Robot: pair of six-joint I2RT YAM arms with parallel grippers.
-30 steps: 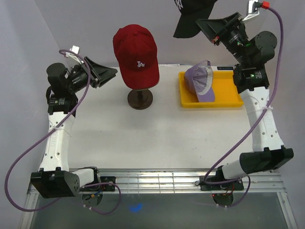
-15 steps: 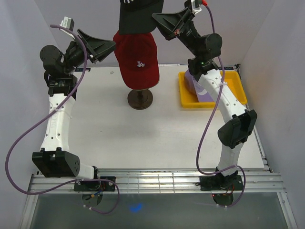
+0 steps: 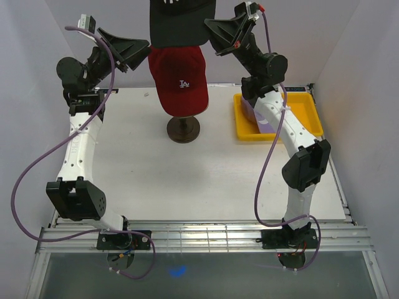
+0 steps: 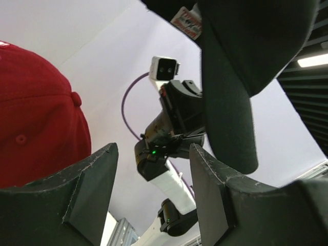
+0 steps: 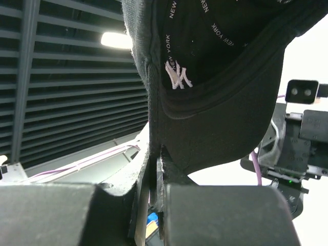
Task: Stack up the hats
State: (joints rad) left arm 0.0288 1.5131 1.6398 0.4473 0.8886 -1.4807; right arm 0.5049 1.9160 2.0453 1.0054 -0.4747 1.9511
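Observation:
My left gripper should next pinch the black cap's free brim edge [image 3: 154, 41] opposite my right gripper, so the black cap's opening stays free to stack over the red cap [image 3: 179, 78].
A red cap [image 3: 179, 78] with a white logo sits on the mannequin head at the table's back middle; it also shows in the left wrist view [image 4: 36, 113]. My right gripper [image 3: 211, 26] is shut on the rim of a black cap [image 3: 181, 22] with white lettering and holds it just above the red cap. The right wrist view shows the black cap [image 5: 215, 77] pinched between my fingers. My left gripper [image 3: 138, 47] is open and empty, raised just left of the two caps; the black cap's brim [image 4: 230, 82] hangs to its right. A lavender cap [image 3: 257, 115] lies in the yellow tray.
The yellow tray [image 3: 308, 118] stands at the back right of the table. The mannequin's dark round stand [image 3: 183, 129] sits below the red cap. Grey walls close in the left, back and right sides.
My right gripper has swung left from above the tray and carried the black cap over the red cap. My left gripper has risen and moved toward the caps.

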